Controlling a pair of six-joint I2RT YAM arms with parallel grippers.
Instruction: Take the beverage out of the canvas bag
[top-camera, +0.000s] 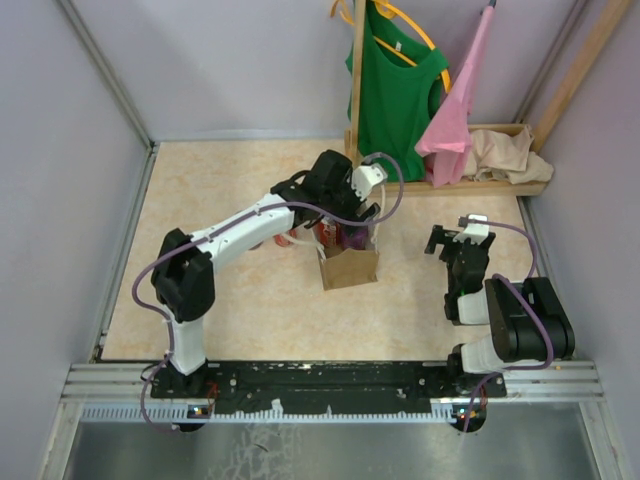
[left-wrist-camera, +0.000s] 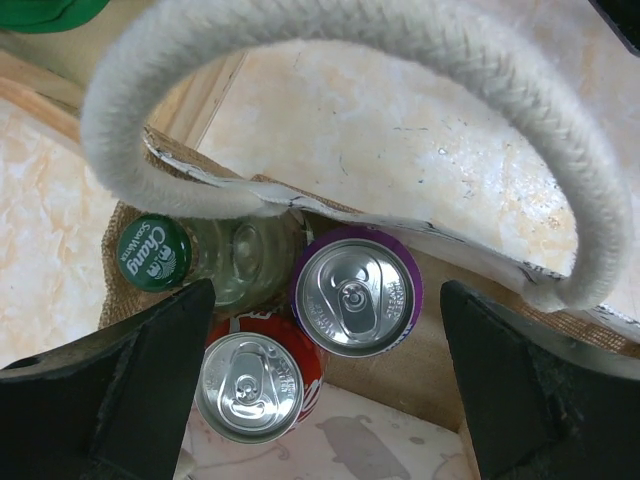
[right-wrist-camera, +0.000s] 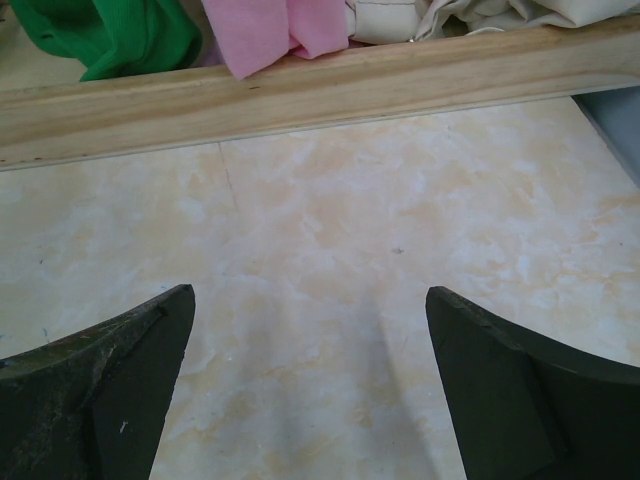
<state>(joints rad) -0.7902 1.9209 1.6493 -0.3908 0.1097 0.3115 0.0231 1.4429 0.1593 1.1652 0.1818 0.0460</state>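
The robot's left gripper will take hold of the purple can by its lid end (top-camera: 354, 238) (left-wrist-camera: 357, 292), so the can's bottom stays free to be set down on the tabletop.
The tan canvas bag (top-camera: 349, 268) stands mid-table with cream rope handles. In the left wrist view one rope handle (left-wrist-camera: 330, 45) arches over the bag's rim (left-wrist-camera: 480, 255). Below it stand a purple can (left-wrist-camera: 355, 291), a red can (left-wrist-camera: 250, 385) and a green-capped clear bottle (left-wrist-camera: 152, 252), packed close together. All three are inside the bag. My left gripper (top-camera: 350, 222) (left-wrist-camera: 325, 390) is open above the bag's mouth, and its fingers (left-wrist-camera: 130, 390) flank the cans without touching them. My right gripper (top-camera: 452, 240) (right-wrist-camera: 310, 380) is open and empty over bare table, to the right of the bag.
A wooden rack (top-camera: 470, 186) (right-wrist-camera: 300, 90) stands at the back right. It holds a green shirt (top-camera: 395, 90), a pink garment (top-camera: 455, 120) and a beige cloth heap (top-camera: 510, 155). Grey walls close in the table on the left, back and right.
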